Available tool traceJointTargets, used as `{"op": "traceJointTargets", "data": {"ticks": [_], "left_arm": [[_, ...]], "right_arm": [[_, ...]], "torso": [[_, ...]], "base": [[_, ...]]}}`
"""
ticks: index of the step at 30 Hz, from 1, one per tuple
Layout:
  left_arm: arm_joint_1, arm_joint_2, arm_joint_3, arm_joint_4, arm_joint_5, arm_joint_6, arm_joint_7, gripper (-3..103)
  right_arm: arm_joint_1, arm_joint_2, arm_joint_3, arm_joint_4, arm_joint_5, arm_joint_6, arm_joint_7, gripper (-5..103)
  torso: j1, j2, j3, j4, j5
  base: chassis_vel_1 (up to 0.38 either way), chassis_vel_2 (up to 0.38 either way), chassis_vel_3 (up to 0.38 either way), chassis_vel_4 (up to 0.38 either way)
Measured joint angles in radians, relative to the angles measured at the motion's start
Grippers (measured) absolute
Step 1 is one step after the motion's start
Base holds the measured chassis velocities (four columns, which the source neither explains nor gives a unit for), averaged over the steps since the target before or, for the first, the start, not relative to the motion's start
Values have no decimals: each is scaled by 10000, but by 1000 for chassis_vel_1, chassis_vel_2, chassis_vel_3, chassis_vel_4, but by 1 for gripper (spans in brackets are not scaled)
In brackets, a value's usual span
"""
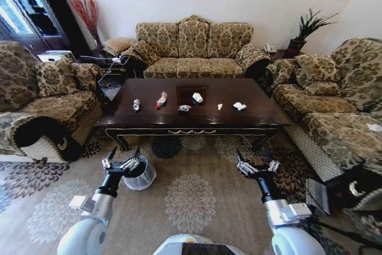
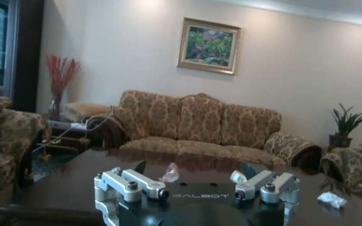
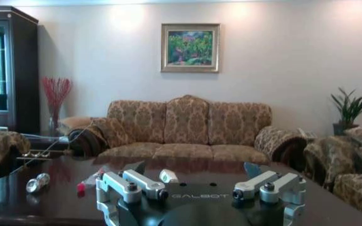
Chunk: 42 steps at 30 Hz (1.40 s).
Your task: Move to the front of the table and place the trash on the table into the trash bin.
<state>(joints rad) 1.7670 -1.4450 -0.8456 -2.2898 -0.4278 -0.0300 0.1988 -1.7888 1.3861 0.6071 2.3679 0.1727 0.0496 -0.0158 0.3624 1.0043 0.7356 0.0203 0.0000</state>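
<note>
The trash bin's round body (image 1: 141,182) is far wider than the open fingers, so I should next grab the bin by its bagged rim with my left gripper.
The dark glossy table (image 1: 250,117) stands ahead, between the sofas. On it lies trash: a silvery can (image 1: 136,105), a red-and-white tube (image 1: 161,99), a colourful wrapper (image 1: 184,108), a white cup (image 1: 197,97), a yellowish scrap (image 1: 219,106) and a crumpled tissue (image 1: 239,106). The bag-lined trash bin (image 1: 143,177) sits on the carpet before the table's left front. My left gripper (image 1: 123,154) hangs open and empty, higher than the table top. My right gripper (image 1: 253,158) is open and empty over the carpet, short of the table's right front.
Patterned sofas enclose the table on the left (image 1: 36,100), back (image 1: 194,52) and right (image 1: 334,106). A glass side table (image 1: 107,64) and a vase of red stems (image 1: 88,16) stand at the back left. A potted plant (image 1: 307,28) is at the back right.
</note>
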Motion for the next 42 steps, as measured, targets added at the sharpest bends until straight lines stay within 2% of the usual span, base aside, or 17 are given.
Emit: {"op": "traceJointTargets", "data": {"ticks": [6, 20, 42], "left_arm": [[-30, 60, -45, 200, -4, -5, -55, 100], [13, -393, 122, 275, 268, -145, 11, 100], [-71, -166, 10, 621, 210, -175, 2, 100]], "right_arm": [[-55, 13, -5, 33, -37, 435, -6, 100], [-287, 198, -27, 0, 13, 538, -294, 100], [-244, 361, -205, -270, -339, 1114, -416, 100]], "torso": [[0, 0, 0, 1, -2], [-3, 1, -1, 1, 1], [12, -5, 5, 1, 1]], "base": [[60, 56, -49, -43], [-16, 23, 20, -17], [-147, 159, 148, -161]]}}
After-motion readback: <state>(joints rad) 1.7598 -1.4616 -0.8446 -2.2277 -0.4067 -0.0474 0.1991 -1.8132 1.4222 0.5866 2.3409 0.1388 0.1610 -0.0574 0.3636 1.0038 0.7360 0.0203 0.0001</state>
